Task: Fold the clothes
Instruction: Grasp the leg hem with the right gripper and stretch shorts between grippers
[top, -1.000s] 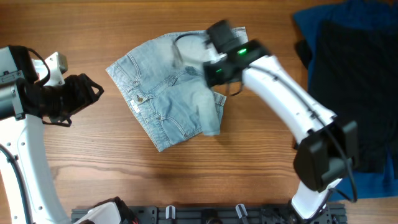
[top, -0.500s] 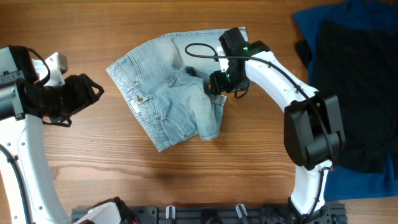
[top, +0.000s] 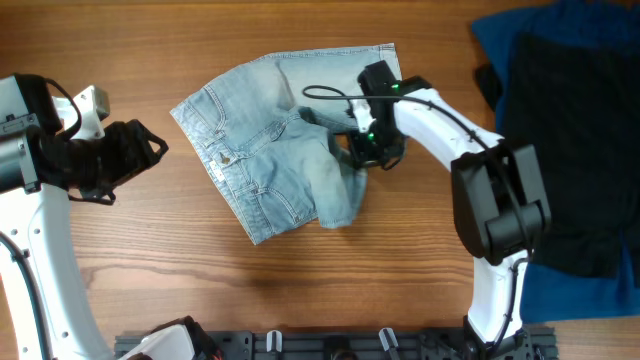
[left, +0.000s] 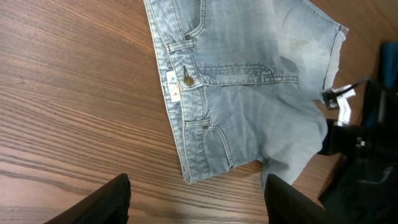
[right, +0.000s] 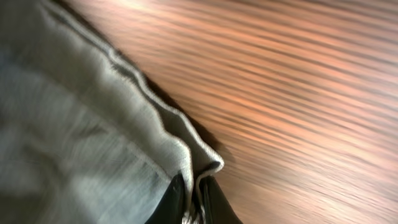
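Note:
The robot next needs to grab the near corner of the waistband with the left gripper, opposite the hem that the right gripper holds, to fold the shorts over.
The clothes, light blue denim shorts, lie partly folded on the wooden table, front side up with button and waistband to the left. My right gripper is at their right edge, shut on a fold of the hem. The right wrist view shows the denim edge pinched between the black fingers of that gripper. My left gripper hovers left of the shorts, open and empty. In the left wrist view, the left gripper frames bare wood below the shorts.
A large black garment lies over a dark blue cloth at the table's right side. A black rail runs along the front edge. Bare wood surrounds the shorts on the left and front.
My right gripper came down to the shorts' right hem and shut on it. The cloth there shifted slightly. The left arm has held still.

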